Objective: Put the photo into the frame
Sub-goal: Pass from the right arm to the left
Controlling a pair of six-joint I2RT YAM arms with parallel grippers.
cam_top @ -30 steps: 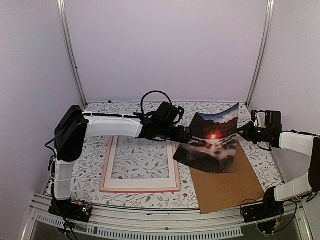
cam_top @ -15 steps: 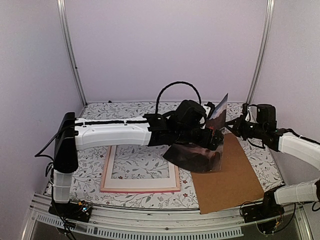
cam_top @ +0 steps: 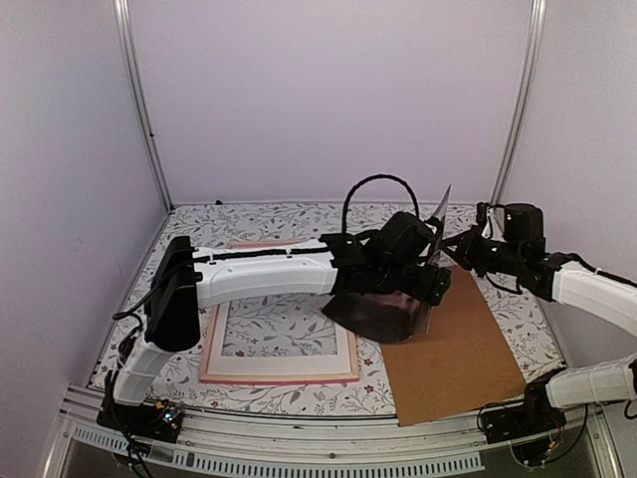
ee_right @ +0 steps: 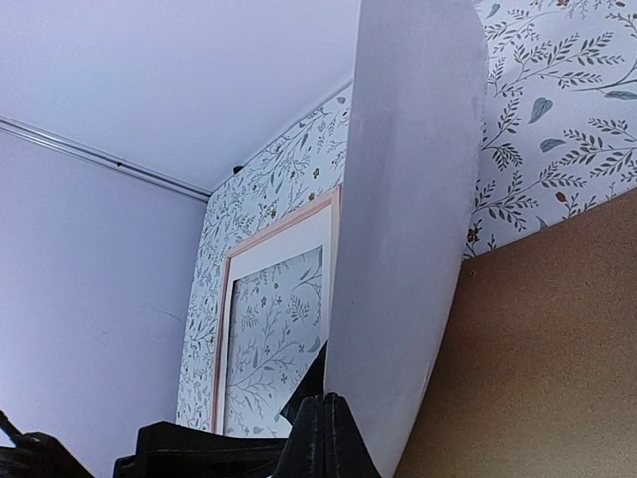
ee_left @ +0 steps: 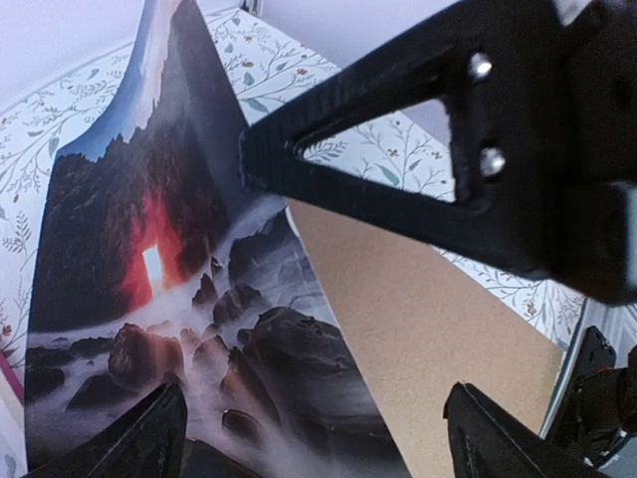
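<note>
My left gripper is to reach the photo and grab its long edge (cam_top: 429, 321) beside the board. The photo's opposite edge stays free to enter the frame (cam_top: 279, 379).
The photo (cam_top: 383, 307) is a dark rocky landscape with a red sun. It stands curled, its lower part resting at the brown board's left edge. My right gripper (cam_top: 450, 246) is shut on its upper right edge. The right wrist view shows the photo's white back (ee_right: 408, 199) above the closed fingertips of the right gripper (ee_right: 323, 438). My left gripper (cam_top: 430, 284) reaches across in front of the print. In the left wrist view the left gripper (ee_left: 333, 438) is open and empty, with the photo (ee_left: 149, 259) to its left. The pink frame (cam_top: 279, 379) lies flat at left.
A white mat (cam_top: 343, 339) sits inside the frame, also seen in the right wrist view (ee_right: 284, 259). The brown backing board (cam_top: 458, 349) lies at right on the floral table cover (cam_top: 249, 214). The right gripper's black finger (ee_left: 398, 159) crosses the left wrist view.
My left arm has stretched further right, its gripper now over the photo's lower part. The right gripper moved left and turned the print nearly edge-on to the top camera.
</note>
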